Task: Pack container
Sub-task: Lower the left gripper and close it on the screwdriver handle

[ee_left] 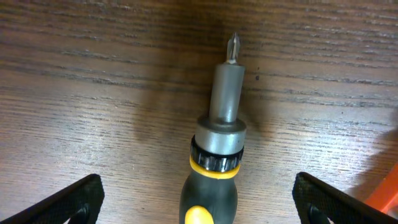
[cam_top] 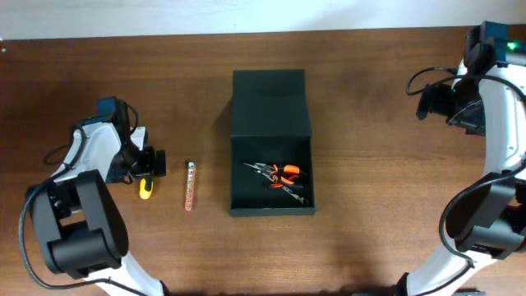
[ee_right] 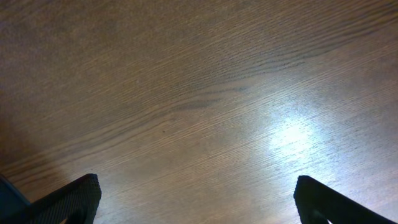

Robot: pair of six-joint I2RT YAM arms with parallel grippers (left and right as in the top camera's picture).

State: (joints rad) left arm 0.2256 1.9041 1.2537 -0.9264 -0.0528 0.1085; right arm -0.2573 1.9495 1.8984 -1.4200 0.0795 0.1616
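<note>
My left gripper needs to go lower before it closes on the handle. My fingers are above the sides of the handle (cam_top: 146, 184) (ee_left: 210, 194).
The container (cam_top: 269, 103) is a dark rectangular box in the middle of the table, open, with its flap lid folded back. Pliers with orange handles (cam_top: 281, 175) lie inside it. A screwdriver with a black and yellow handle (cam_top: 145, 189) lies on the table at the left. In the left wrist view the screwdriver (ee_left: 217, 155) points away, between the fingers. My left gripper (ee_left: 199, 205) is open, one finger on each side of the handle and neither touching it; it also shows overhead (cam_top: 145, 167). My right gripper (ee_right: 199, 199) is open and empty over bare wood, at the far right overhead (cam_top: 431, 100).
A thin orange and silver bar (cam_top: 190, 185) lies between the screwdriver and the container; its orange edge shows in the left wrist view (ee_left: 387, 194). The table's far edge meets a white wall.
</note>
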